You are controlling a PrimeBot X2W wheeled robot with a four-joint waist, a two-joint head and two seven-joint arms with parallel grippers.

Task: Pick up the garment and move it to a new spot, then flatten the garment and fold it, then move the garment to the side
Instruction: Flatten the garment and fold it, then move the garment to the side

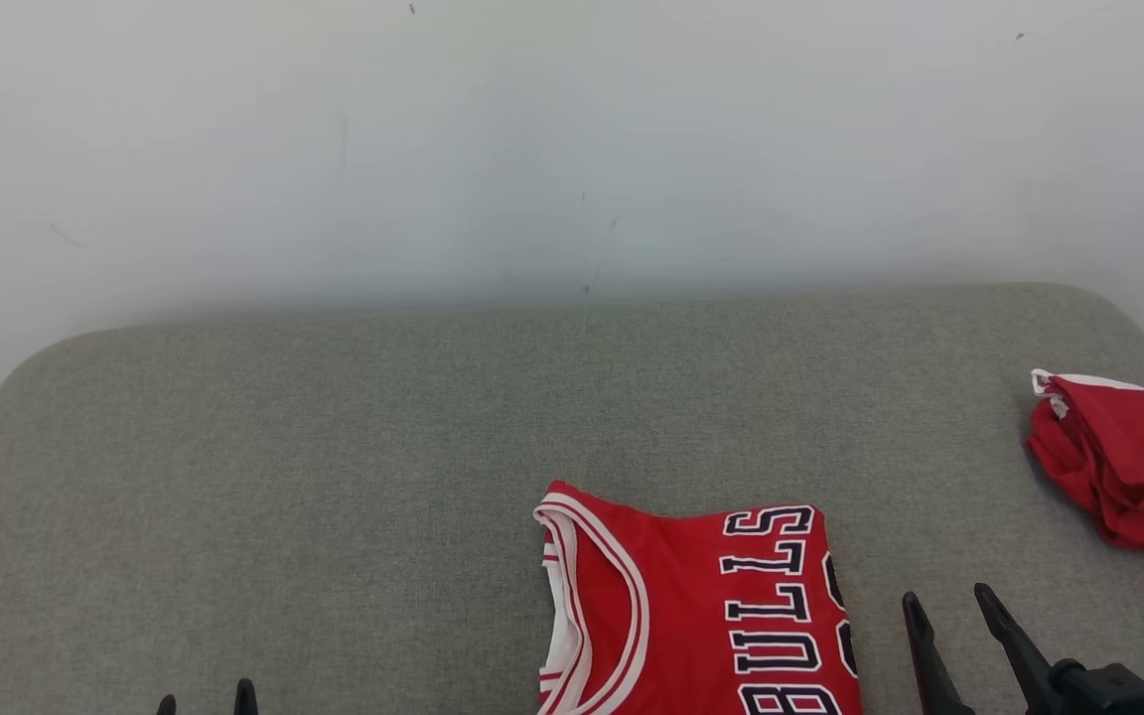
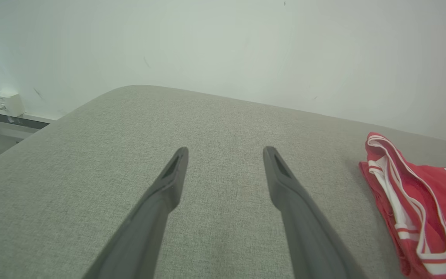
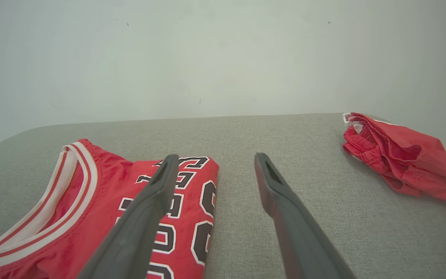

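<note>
Next, my right gripper grabs the jersey [image 3: 103, 186] by its folded edge across the numbers. The jersey's lettered front lies flat on the tabletop.
The garment [image 1: 691, 606] is a red jersey with white trim and dark BULLS lettering. It lies folded and flat on the grey padded table [image 1: 334, 447], at the near edge of the head view. My right gripper [image 1: 947, 596] stands open just right of it, nothing between its fingers. In the right wrist view the right gripper [image 3: 216, 157] hovers over the jersey's [image 3: 103, 186] right edge, its left finger above the lettering. My left gripper [image 1: 206, 698] is open at the lower left, well clear of the cloth. In the left wrist view the left gripper [image 2: 226, 151] points over bare table, with the jersey [image 2: 420, 201] off to the right.
A second red cloth item [image 1: 1128, 467] lies crumpled at the table's far right edge, also in the right wrist view [image 3: 401, 155]. A pale wall rises behind the table. A small white box [image 2: 8, 102] sits on the wall beyond the table's left end.
</note>
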